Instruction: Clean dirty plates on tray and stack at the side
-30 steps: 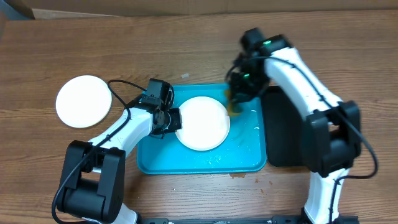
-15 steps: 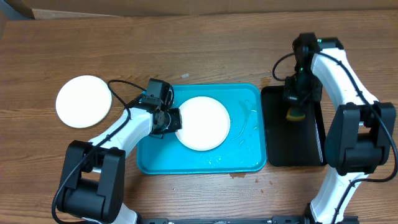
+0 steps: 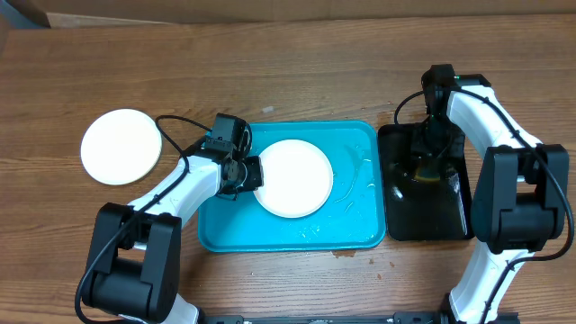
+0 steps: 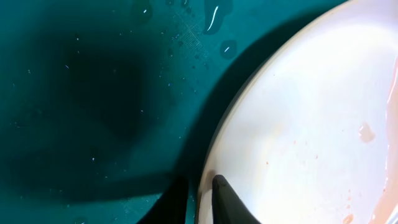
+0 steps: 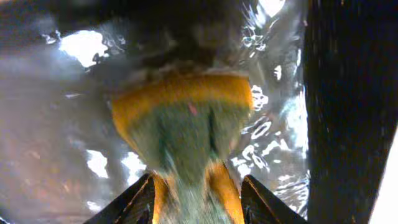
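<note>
The left gripper picks up the white plate by its rim [image 3: 256, 187] [image 4: 201, 190] next, so that it can be moved out of the blue tray and stacked on the other white plate.
A white plate [image 3: 297, 180] lies on the turquoise tray [image 3: 351, 225]. My left gripper [image 3: 255, 173] is at its left rim. In the left wrist view the fingers of my left gripper [image 4: 199, 194] straddle the rim, one on top of the plate [image 4: 298, 124] and one outside it, over the tray [image 4: 93, 93]. Faint pinkish smears and specks mark the plate's right side. A second white plate [image 3: 121, 146] rests on the table at the left. My right gripper [image 3: 425, 169] hangs over the black tray. Its jaws [image 5: 198, 180] are spread around a blurred yellow-green sponge [image 5: 180, 118].
The glossy black tray [image 3: 450, 216] sits just right of the turquoise one and looks wet [image 5: 56, 124]. Water drops and small crumbs dot the turquoise tray's floor. A brown spot marks the table just below the tray's front edge [image 3: 342, 253].
My right arm has carried the sponge from the turquoise tray's right side over to the black tray, and its jaws have spread apart. The left arm and the plate have not moved.
</note>
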{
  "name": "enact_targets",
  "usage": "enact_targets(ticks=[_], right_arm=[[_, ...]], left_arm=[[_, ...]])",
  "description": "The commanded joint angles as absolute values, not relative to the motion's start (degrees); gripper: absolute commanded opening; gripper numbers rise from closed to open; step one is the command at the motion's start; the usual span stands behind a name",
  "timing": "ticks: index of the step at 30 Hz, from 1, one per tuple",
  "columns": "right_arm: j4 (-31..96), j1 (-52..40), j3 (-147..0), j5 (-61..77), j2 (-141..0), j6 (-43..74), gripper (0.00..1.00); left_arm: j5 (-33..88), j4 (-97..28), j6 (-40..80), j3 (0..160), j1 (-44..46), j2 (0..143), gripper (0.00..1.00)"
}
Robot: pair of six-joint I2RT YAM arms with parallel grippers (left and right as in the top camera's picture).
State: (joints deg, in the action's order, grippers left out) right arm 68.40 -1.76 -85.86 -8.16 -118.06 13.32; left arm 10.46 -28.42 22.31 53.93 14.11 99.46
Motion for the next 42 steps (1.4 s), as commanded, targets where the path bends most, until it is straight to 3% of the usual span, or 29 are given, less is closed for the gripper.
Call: enact_targets(ticks=[1,6,10,11,12,13,21,24,27,42], right_arm=[[70.04,-0.99,-90.21,-8.93,-116.05,13.26,0.47],[73.58,0.84,-98.13,-8.75,-116.05,13.45,0.48],[73.54,4.36,-101.78,-8.78,-116.05,13.47,0.60],[73.01,6.04,-102.08,-8.78,-116.05,13.45,0.66],[72.71,7.18,-102.08,-8.78,-116.05,13.45,0.79],[72.71,8.32,-102.06,-8.78,-116.05,13.45,1.00],[70.72,14.31,-101.95,-8.78,-116.05,13.45,1.00],[69.76,15.14,-101.95,-8.78,-116.05,13.45,1.00],[68.82,15.18,-101.95,-8.80,-116.05,13.45,1.00],[67.53,15.18,-101.95,-8.78,-116.05,13.45,1.00]], left_arm=[[10.57,-28.25,22.72,54.30,14.00,100.29,0.22],[10.57,-28.34,22.72,54.28,14.00,100.29,0.25],[10.57,-28.71,22.72,54.26,14.06,100.29,0.26],[10.55,-28.93,22.72,54.26,14.24,100.29,0.25],[10.55,-28.99,22.72,54.26,14.37,100.29,0.25],[10.52,-29.06,22.72,54.19,14.52,100.29,0.24],[10.11,-28.71,22.72,54.15,15.68,100.29,0.15],[10.15,-28.23,22.61,54.15,15.79,100.29,0.17],[10.68,-27.86,21.82,54.43,15.70,100.29,0.05],[3.64,-38.92,15.38,71.00,15.62,100.27,0.04]])
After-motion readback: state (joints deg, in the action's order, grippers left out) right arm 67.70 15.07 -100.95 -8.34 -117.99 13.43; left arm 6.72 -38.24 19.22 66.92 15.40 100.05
